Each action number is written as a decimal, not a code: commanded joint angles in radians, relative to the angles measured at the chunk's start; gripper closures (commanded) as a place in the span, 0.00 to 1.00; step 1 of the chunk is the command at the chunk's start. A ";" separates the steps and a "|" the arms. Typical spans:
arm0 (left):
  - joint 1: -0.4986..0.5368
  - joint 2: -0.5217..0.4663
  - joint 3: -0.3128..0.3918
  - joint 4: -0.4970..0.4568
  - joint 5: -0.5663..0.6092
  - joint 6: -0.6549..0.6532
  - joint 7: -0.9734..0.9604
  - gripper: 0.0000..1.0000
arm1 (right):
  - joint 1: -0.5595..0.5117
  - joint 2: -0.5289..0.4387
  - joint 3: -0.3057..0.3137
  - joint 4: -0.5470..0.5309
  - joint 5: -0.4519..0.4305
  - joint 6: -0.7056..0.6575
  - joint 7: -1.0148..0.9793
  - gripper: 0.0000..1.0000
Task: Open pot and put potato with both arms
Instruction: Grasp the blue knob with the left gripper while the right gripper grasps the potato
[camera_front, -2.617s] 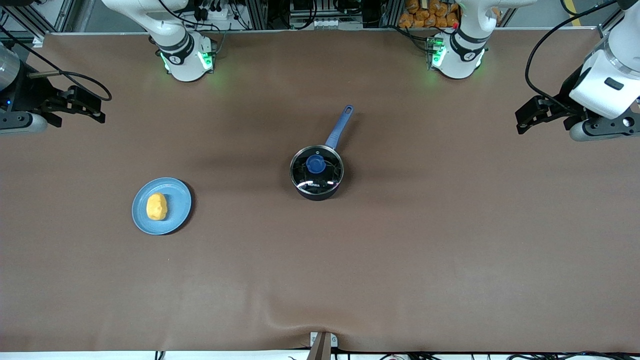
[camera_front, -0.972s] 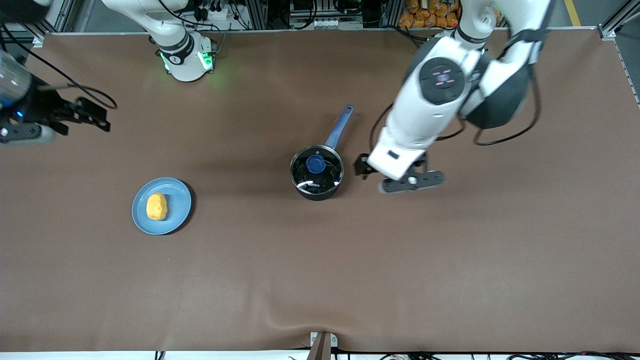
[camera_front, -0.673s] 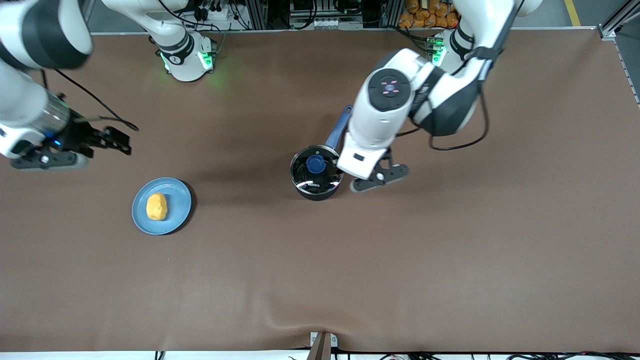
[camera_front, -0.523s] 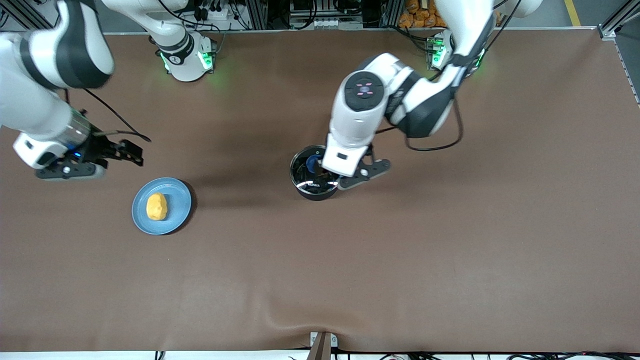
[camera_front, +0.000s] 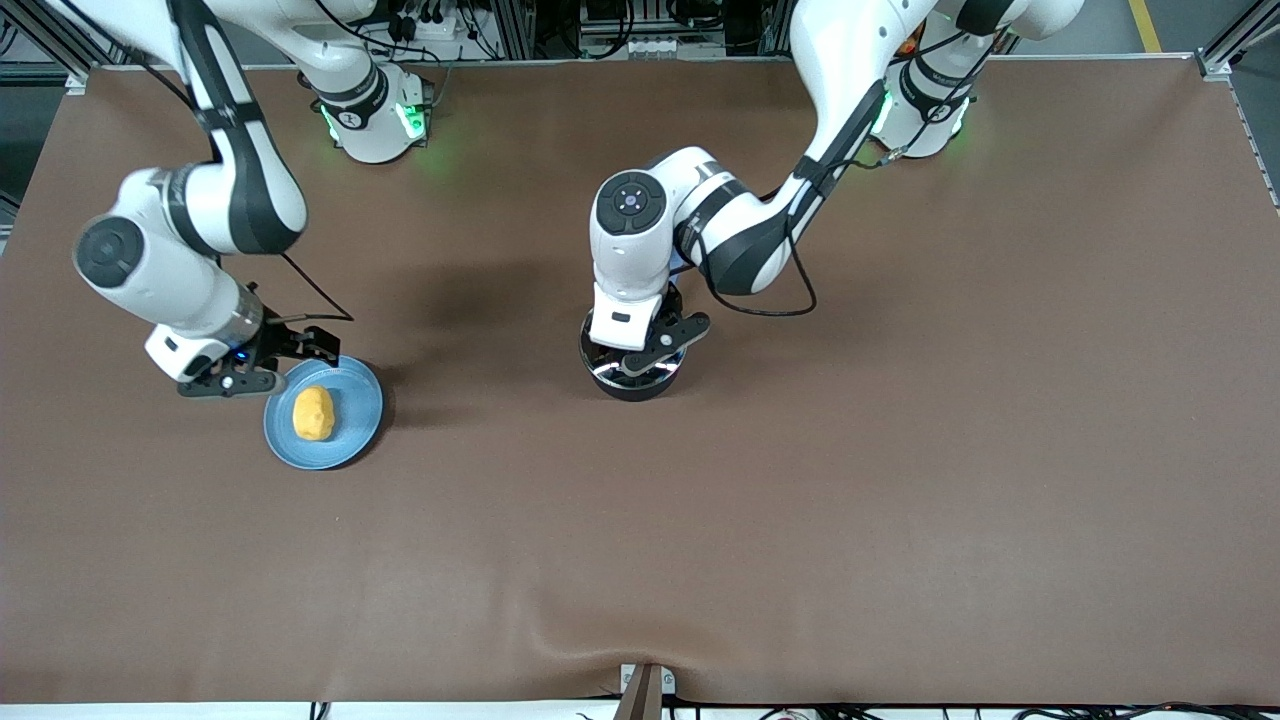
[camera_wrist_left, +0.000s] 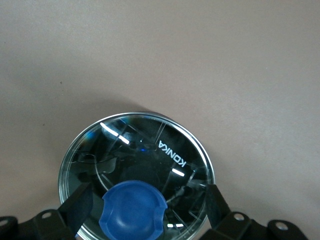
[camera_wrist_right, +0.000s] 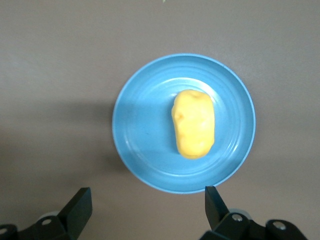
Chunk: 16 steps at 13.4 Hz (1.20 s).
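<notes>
My left gripper needs to move about 3 cm across, toward my right arm, and about 2 cm down before it closes on the knob. Its fingers are still above the blue knob (camera_wrist_left: 132, 212) on the glass lid (camera_wrist_left: 150, 150).
The black pot (camera_front: 631, 386) stands mid-table with its glass lid (camera_wrist_left: 150, 150) on. My left gripper (camera_front: 640, 348) hangs right over it and hides the handle. In the left wrist view this gripper (camera_wrist_left: 146, 209) is open, with one finger on each side of the lid's blue knob (camera_wrist_left: 132, 212) and not touching it. The yellow potato (camera_front: 313, 413) lies on a light-blue plate (camera_front: 356, 438) toward the right arm's end. My right gripper (camera_front: 262, 362) is open and empty above the table at the plate's edge. The right wrist view shows that gripper (camera_wrist_right: 147, 207), the potato (camera_wrist_right: 193, 124) and the plate (camera_wrist_right: 137, 125).
Brown table mat all round, with a small fold at its front edge (camera_front: 600, 640). Both arm bases (camera_front: 375, 120) stand along the edge farthest from the front camera.
Both arms came in from the table's ends. The left gripper moved from high up at the table's end to right over the lid knob. The right gripper moved to the plate's edge.
</notes>
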 joint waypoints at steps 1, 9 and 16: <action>-0.027 0.015 0.009 0.021 0.040 -0.001 -0.024 0.00 | -0.033 0.062 -0.001 0.001 -0.047 0.060 -0.046 0.00; -0.047 0.009 0.006 -0.025 0.063 -0.006 0.042 0.00 | -0.075 0.208 0.001 -0.001 -0.045 0.250 -0.118 0.00; -0.046 0.006 0.003 -0.025 0.063 -0.014 0.046 0.16 | -0.076 0.253 0.001 0.010 -0.045 0.305 -0.118 0.00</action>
